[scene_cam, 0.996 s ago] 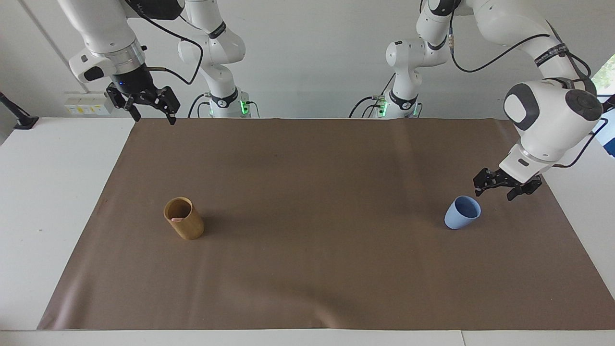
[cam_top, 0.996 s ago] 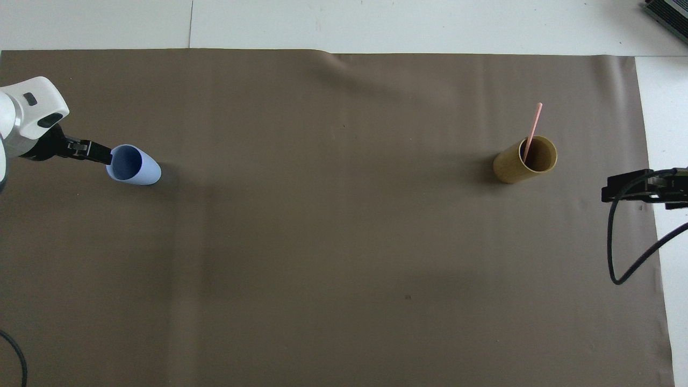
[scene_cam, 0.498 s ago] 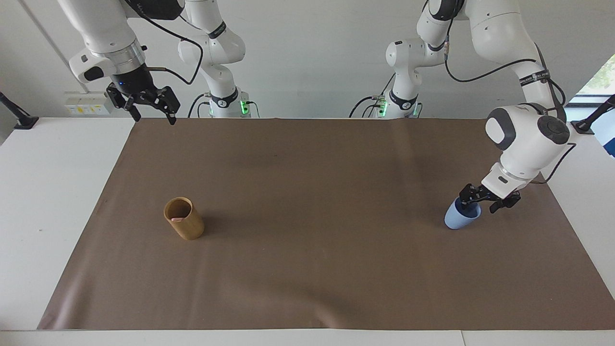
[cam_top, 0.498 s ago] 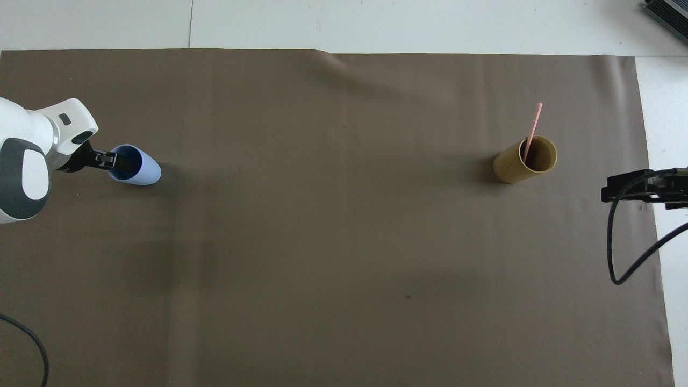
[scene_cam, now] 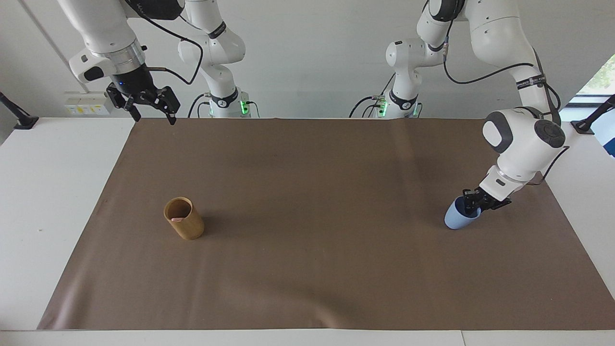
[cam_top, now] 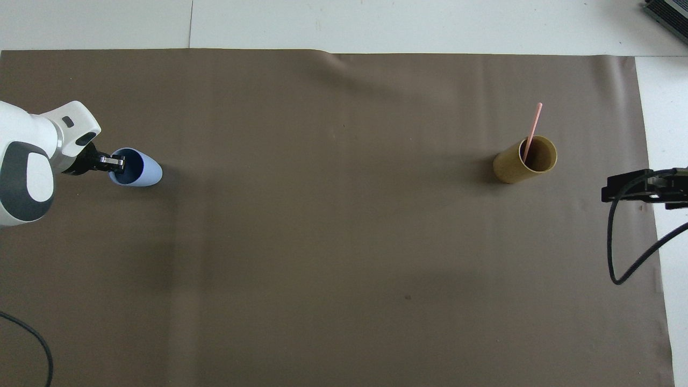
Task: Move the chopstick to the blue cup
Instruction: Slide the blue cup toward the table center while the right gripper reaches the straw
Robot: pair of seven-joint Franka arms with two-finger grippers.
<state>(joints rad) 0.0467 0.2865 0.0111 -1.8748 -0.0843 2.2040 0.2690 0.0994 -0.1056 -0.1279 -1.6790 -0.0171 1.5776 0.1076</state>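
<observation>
The pink straw needs to go into the blue cup (cam_top: 143, 169), so my right gripper should next pick it up by its upper end (cam_top: 539, 106).
The blue cup (scene_cam: 456, 220) stands on the brown mat toward the left arm's end of the table; it also shows in the overhead view (cam_top: 149, 173). My left gripper (scene_cam: 480, 207) is down at the cup's rim and is closing, one finger inside the cup and the other outside it; the overhead view shows it too (cam_top: 114, 162). One pale pink straw (cam_top: 533, 128) stands in the tan cylindrical holder (cam_top: 525, 161) toward the right arm's end. In the facing view only its tip (scene_cam: 176, 219) shows inside the holder (scene_cam: 186, 222). My right gripper (scene_cam: 153, 117) is open and empty, and waits high over the mat's edge at the right arm's end.
The brown mat (scene_cam: 307, 269) covers most of the white table. A black cable (cam_top: 614, 252) hangs from the right arm over the mat's edge. A dark device (cam_top: 669, 13) sits at the table's corner farthest from the robots, at the right arm's end.
My left gripper has come down from beside the blue cup onto its rim, one finger now inside. The cup, holder and right arm have not moved.
</observation>
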